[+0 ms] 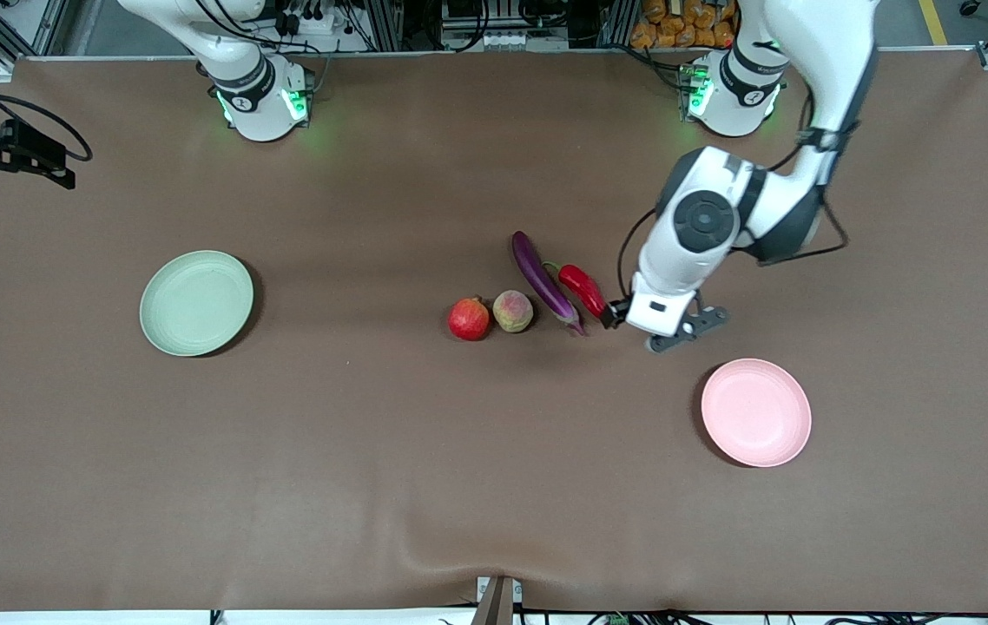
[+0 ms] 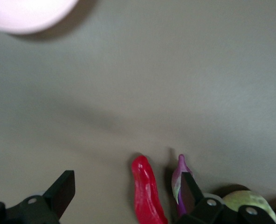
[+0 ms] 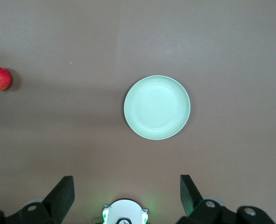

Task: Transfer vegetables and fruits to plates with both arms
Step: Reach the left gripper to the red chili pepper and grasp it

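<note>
The red chili pepper needs to go to the pale pink plate [image 1: 756,412]. My left gripper should grab the pepper by its tip [image 1: 601,309] next.
The purple eggplant [image 1: 542,279] and the red chili pepper [image 1: 582,289] lie side by side mid-table, with the peach [image 1: 513,311] and the pomegranate [image 1: 469,319] beside them toward the right arm's end. My left gripper [image 1: 620,314] is low over the chili's tip, open. In the left wrist view the chili [image 2: 147,192] lies between the fingers of the left gripper [image 2: 127,183], untouched, and one finger stands at the eggplant's end [image 2: 179,173]. My right gripper [image 3: 126,186] waits open and empty, high above the green plate [image 3: 156,107].
The pale green plate [image 1: 196,302] sits toward the right arm's end. The pale pink plate [image 1: 755,412] lies nearer the front camera than the left gripper, at the left arm's end. The right arm's base [image 3: 125,212] shows under its gripper.
</note>
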